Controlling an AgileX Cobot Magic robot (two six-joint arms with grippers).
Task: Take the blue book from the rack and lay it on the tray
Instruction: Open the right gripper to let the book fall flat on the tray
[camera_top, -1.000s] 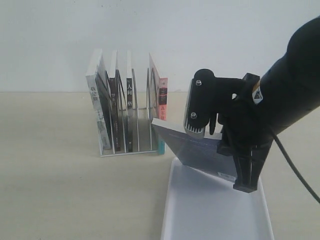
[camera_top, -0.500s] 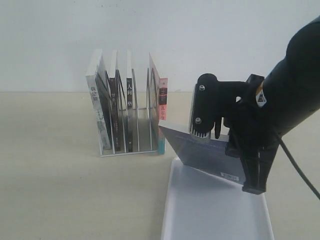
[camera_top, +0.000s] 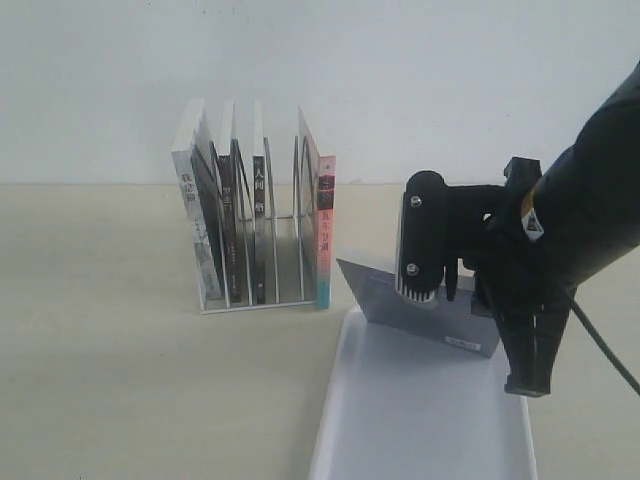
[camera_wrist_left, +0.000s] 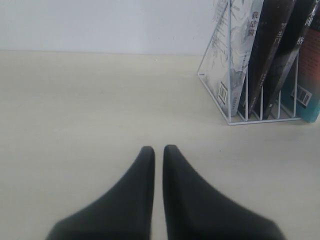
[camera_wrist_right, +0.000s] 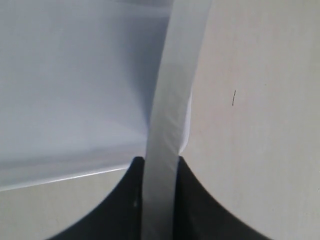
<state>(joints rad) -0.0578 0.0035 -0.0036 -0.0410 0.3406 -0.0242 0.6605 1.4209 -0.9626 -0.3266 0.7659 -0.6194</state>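
My right gripper needs to let go of the blue book. The blue book's lower edge (camera_top: 430, 338) is inside the white tray's rim, so the book would stay in the tray.
The blue book (camera_top: 385, 296) shows its dark bluish back with a barcode and stands tilted on edge over the far end of the white tray (camera_top: 420, 430). Its lower edge looks down at the tray floor; contact cannot be told. My right gripper (camera_top: 470, 332) is shut on the book. In the right wrist view the book's pale page edge (camera_wrist_right: 170, 100) runs out from between the right gripper (camera_wrist_right: 160, 167) jaws, above the tray (camera_wrist_right: 70, 75). The wire rack (camera_top: 250, 297) stands left of the tray. My left gripper (camera_wrist_left: 159, 150) is shut and holds nothing, short of the rack (camera_wrist_left: 227, 95).
Several books stay upright in the rack: a pink-and-teal-spined one (camera_top: 325, 230) at its right end nearest the tray, black-spined ones (camera_top: 258, 220) in the middle, a pale one (camera_top: 188, 210) at the left. A white wall stands behind the beige table (camera_top: 110, 380).
My right gripper has carried the blue book down and to the right, away from the rack. The book now sits lower, at the tray's far end. The rack's books have not moved.
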